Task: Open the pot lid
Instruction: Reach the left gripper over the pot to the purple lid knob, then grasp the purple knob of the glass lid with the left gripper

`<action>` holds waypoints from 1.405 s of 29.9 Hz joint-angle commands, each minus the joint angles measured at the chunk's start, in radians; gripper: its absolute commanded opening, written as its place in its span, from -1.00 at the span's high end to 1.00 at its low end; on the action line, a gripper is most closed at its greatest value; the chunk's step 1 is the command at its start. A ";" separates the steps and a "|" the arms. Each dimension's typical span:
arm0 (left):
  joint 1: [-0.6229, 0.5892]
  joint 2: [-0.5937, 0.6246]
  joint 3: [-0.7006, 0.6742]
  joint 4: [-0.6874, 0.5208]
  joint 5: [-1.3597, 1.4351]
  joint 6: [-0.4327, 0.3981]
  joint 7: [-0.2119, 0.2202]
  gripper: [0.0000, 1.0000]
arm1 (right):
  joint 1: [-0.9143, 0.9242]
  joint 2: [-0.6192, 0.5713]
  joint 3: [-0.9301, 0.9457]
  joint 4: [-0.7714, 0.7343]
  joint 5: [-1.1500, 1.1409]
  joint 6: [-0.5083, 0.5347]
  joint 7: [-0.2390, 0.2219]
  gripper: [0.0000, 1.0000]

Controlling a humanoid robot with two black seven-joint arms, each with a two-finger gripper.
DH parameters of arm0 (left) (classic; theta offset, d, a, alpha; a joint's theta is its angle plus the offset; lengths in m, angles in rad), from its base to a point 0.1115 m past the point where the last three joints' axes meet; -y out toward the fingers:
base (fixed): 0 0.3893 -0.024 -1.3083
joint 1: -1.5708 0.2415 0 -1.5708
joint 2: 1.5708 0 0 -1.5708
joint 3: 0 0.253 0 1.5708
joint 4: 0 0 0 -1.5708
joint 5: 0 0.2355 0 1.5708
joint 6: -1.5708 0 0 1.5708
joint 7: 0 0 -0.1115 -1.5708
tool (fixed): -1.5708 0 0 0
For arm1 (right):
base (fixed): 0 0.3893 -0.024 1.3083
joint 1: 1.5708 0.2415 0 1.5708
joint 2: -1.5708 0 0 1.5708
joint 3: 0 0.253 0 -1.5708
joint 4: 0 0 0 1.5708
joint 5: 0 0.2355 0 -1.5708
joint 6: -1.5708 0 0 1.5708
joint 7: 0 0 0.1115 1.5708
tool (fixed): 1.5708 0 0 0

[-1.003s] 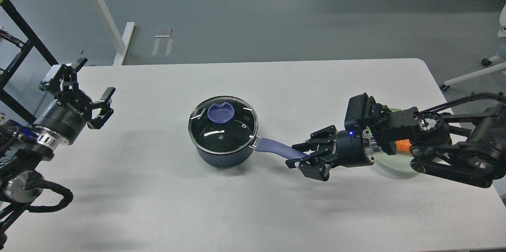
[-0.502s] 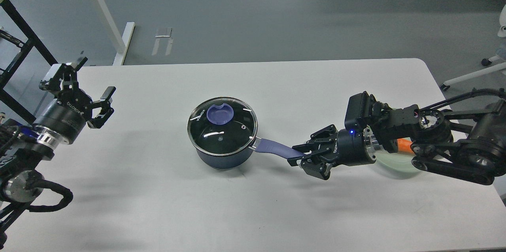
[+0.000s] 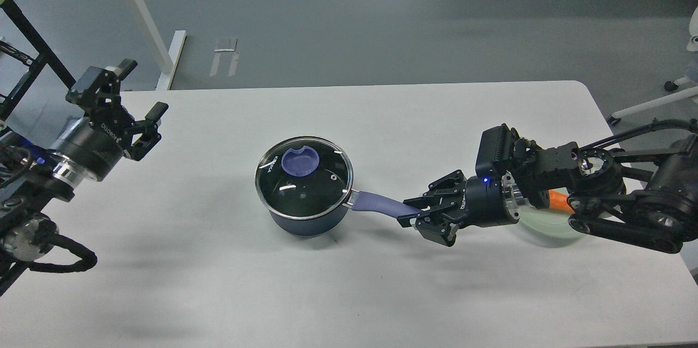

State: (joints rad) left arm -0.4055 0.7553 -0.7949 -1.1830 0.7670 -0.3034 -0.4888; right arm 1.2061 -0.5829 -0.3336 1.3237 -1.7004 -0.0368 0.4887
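Note:
The glass lid spreads wide and flat across the pot. So my left gripper will next grab the lid by its narrow raised blue-purple knob to open it.
The pot, a small dark navy saucepan, stands in the middle of the white table. The clear glass pot lid with a steel rim sits closed on it, its flat blue-purple knob toward the back. The long blue-purple handle points right. My right gripper is shut on the end of that handle. My left gripper is open and empty, raised over the table's left edge, well away from the pot.
A pale green plate with an orange thing on it lies at the right, mostly under my right arm. White table legs and a black frame stand beyond the far left corner.
My right gripper closed onto the handle's end, and the pot shifted slightly left. My left gripper rose and moved a little right and toward the back.

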 commanded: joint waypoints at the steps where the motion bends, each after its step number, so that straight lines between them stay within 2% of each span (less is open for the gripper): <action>1: -0.062 -0.001 0.002 -0.069 0.409 0.006 0.000 -0.99 | 0.000 0.005 -0.001 0.000 0.001 0.000 0.000 0.37; 7: -0.122 -0.004 0.063 -0.236 0.947 0.059 0.000 -0.99 | 0.000 0.003 -0.002 0.000 0.002 0.000 0.000 0.37; 10: -0.199 -0.007 0.178 -0.244 1.092 0.166 0.000 -0.99 | 0.001 0.003 -0.002 0.000 0.004 0.000 0.000 0.37; 13: -0.294 -0.013 0.349 -0.222 1.190 0.314 0.000 -0.99 | 0.000 0.003 -0.002 0.000 0.004 0.000 0.000 0.37; 16: -0.338 -0.017 0.450 -0.163 1.227 0.394 0.000 -0.99 | 0.001 0.003 -0.002 0.000 0.004 0.000 0.000 0.37; 26: -0.338 -0.119 0.473 -0.063 1.292 0.403 0.000 -0.99 | 0.001 0.003 -0.002 0.000 0.004 0.000 0.000 0.37; 42: -0.326 -0.146 0.510 -0.010 1.296 0.403 0.000 -0.95 | 0.001 0.009 -0.001 -0.006 0.005 0.000 0.000 0.37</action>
State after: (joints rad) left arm -0.7326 0.6095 -0.2913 -1.1941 2.0647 0.0998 -0.4887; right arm 1.2073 -0.5738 -0.3358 1.3206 -1.6955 -0.0368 0.4887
